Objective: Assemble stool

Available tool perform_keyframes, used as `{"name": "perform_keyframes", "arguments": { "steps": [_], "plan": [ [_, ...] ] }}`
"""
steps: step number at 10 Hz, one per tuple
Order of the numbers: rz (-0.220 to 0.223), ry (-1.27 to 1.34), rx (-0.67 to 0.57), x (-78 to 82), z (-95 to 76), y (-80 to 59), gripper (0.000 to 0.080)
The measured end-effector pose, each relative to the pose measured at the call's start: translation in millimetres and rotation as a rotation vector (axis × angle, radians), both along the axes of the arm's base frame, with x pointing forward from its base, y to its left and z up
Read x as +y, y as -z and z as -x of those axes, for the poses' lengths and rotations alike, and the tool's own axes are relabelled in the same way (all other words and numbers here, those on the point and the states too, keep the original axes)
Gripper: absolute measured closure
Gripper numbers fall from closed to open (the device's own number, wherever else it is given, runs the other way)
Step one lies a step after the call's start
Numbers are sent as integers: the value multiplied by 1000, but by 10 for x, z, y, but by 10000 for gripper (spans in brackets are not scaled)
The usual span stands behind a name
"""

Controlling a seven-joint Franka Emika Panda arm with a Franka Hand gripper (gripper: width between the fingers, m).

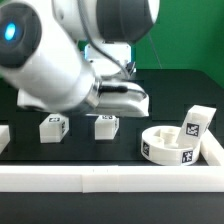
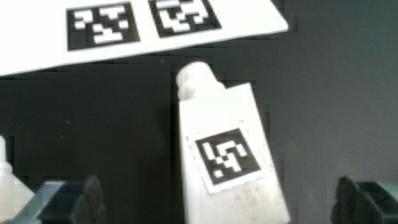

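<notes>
My gripper grabs the middle leg by its wide end (image 1: pixel 106 132) next, so the leg's narrow tip stays free to enter the stool's seat (image 1: pixel 168 145).
The stool's round white seat (image 1: pixel 168 145) lies at the exterior view's right, with one tagged leg (image 1: pixel 196 122) standing against its far side. Two more tagged legs (image 1: pixel 52 127) (image 1: pixel 105 124) sit on the black table. My gripper (image 1: pixel 108 110) hangs just over the middle leg. In the wrist view that leg (image 2: pixel 228 150) lies lengthwise between my two dark fingers (image 2: pixel 71 200), with a clear gap on each side. The gripper (image 2: pixel 222 205) is open and holds nothing.
The marker board (image 2: pixel 143 30) lies just beyond the leg's far end. A white border rail (image 1: pixel 110 178) runs along the front and another (image 1: pixel 215 150) along the exterior view's right. Another white part (image 2: pixel 9 185) shows at the wrist view's edge.
</notes>
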State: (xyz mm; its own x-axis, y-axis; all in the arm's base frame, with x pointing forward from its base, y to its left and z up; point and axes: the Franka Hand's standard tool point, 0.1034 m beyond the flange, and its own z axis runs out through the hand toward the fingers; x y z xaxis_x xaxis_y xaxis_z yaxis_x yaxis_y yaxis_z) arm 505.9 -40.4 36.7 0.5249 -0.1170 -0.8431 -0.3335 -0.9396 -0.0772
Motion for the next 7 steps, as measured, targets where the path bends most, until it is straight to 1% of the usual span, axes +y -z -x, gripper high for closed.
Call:
{"name": "perform_keyframes", "arguments": {
  "steps": [1, 2, 3, 4, 5, 6, 7],
  "plan": [
    [-4, -6, -1, 33, -21, 7, 151],
    [-5, -16, -34, 116, -68, -2, 151],
    [-6, -17, -47, 156, -71, 20, 151],
    [-6, -19, -58, 196, -57, 96, 151],
    [-4, -16, -53, 201, -2, 160, 151],
    [1, -11, -41, 193, 40, 181, 151],
    [4, -8, -39, 189, 47, 183, 151]
  ]
}}
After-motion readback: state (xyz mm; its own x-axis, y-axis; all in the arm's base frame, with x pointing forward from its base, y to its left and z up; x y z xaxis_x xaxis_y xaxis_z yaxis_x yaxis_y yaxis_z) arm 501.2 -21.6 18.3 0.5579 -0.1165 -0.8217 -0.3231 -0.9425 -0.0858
